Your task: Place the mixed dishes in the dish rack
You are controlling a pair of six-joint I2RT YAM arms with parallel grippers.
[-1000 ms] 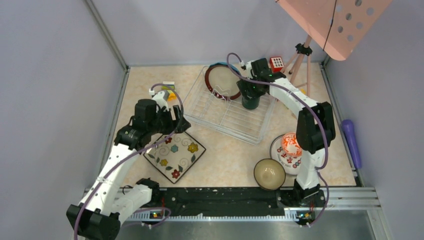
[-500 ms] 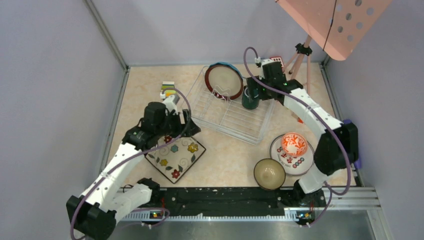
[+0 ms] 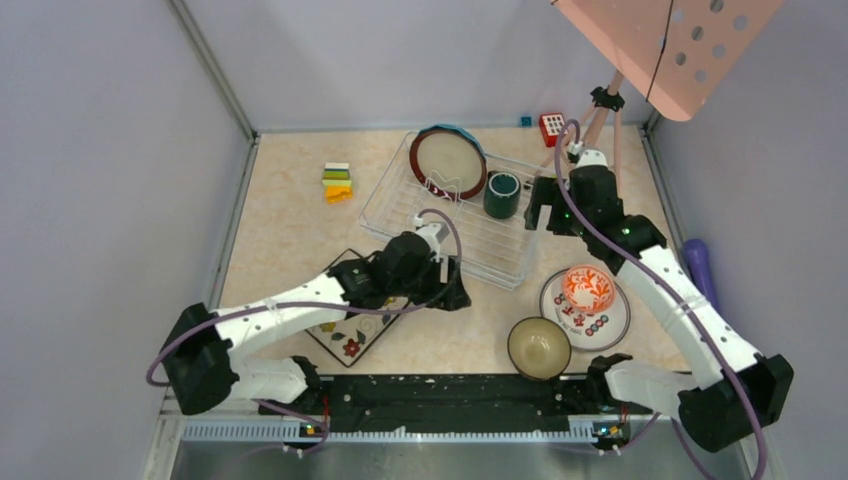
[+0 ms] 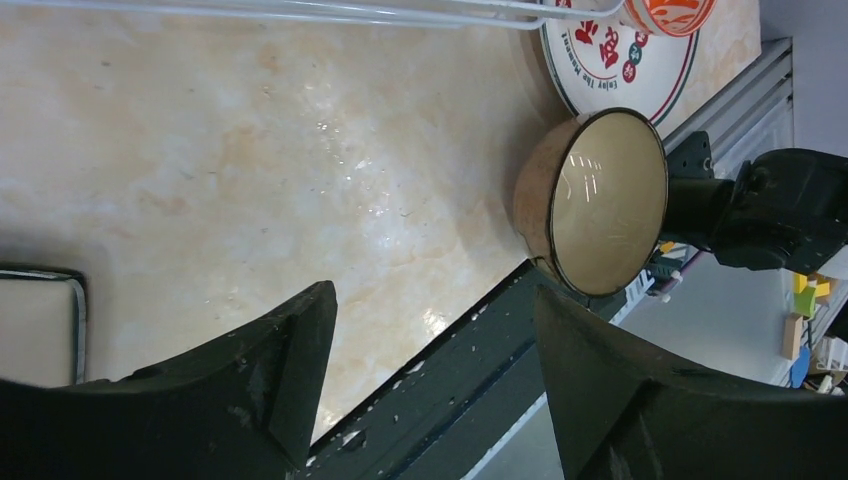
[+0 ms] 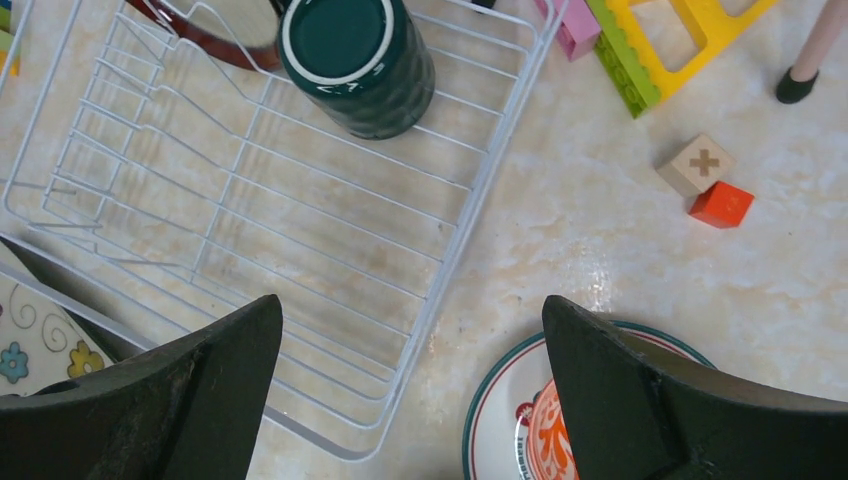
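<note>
My left gripper is going to hold the tan bowl by its near rim, toward the floral plate, and the opposite rim will stay free for my right gripper.
The dish rack holds the upright brown-rimmed cream plate, a blue plate edge behind it, and the teal mug. My right gripper is open and empty just right of the mug, over the rack's right edge. My left gripper is open and empty above bare table near the rack's near corner. The square floral plate lies partly under the left arm. The tan bowl shows in the left wrist view. The red-white bowl sits on the white red-marked plate.
A pink perforated stand on a tripod is at the back right. A purple cylinder lies along the right wall. Stacked coloured blocks sit back left. Toy blocks lie right of the rack. A black rail runs along the front.
My right gripper let go of the teal mug in the rack and drew back to the right. My left arm swung right from over the floral plate towards the tan bowl.
</note>
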